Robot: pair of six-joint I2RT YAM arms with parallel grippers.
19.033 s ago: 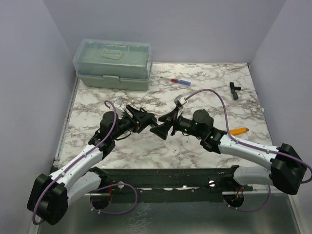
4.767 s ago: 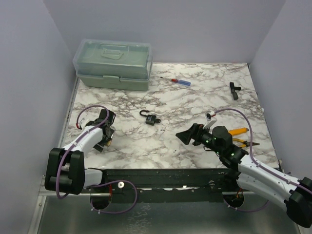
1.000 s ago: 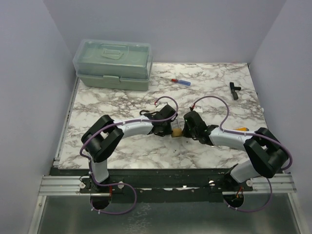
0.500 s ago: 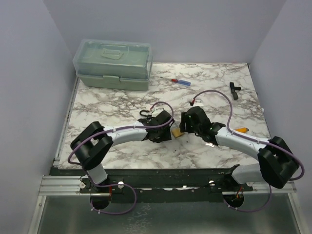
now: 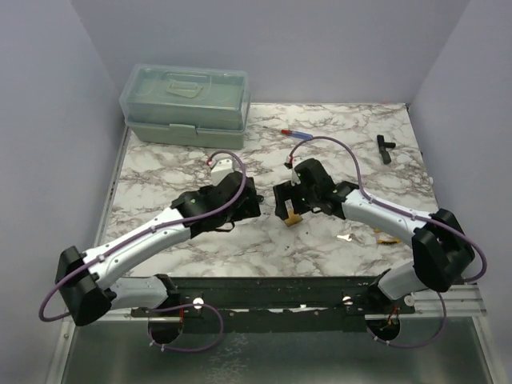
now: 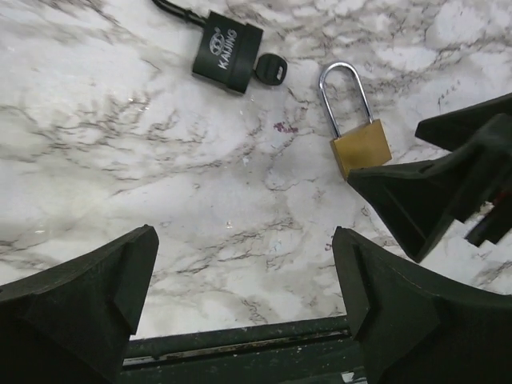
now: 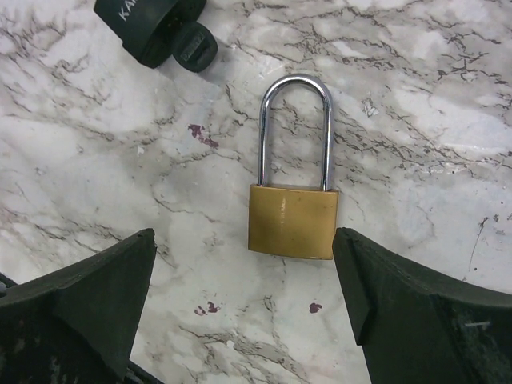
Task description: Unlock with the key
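Note:
The right gripper reaches the brass padlock next and grabs its body [image 5: 294, 218] [image 7: 293, 222] by the narrow side edges, so the padlock's broad sides stay free for the left gripper.
A brass padlock [image 7: 292, 218] with a closed silver shackle lies flat on the marble table; it also shows in the left wrist view [image 6: 358, 138] and the top view [image 5: 293, 218]. My right gripper [image 7: 244, 308] hovers open and empty just over it [image 5: 286, 206]. A black padlock [image 6: 226, 62] with a black-headed key [image 6: 271, 68] in its body lies close by, also in the right wrist view [image 7: 148, 28]. My left gripper [image 6: 244, 296] is open and empty above the table [image 5: 234, 210] and hides the black padlock in the top view. A small silver key [image 5: 344, 238] lies loose to the right.
A pale green toolbox [image 5: 186, 104] stands at the back left. A red-and-blue screwdriver [image 5: 290, 133] and a black part [image 5: 385, 147] lie at the back. An orange-handled tool [image 5: 390, 237] lies near the right arm. A black rail [image 6: 240, 344] runs along the near edge.
Both arms have shifted: the left wrist has drawn back over the black padlock and the right gripper has come down, over the brass padlock. Both padlocks stay where they were.

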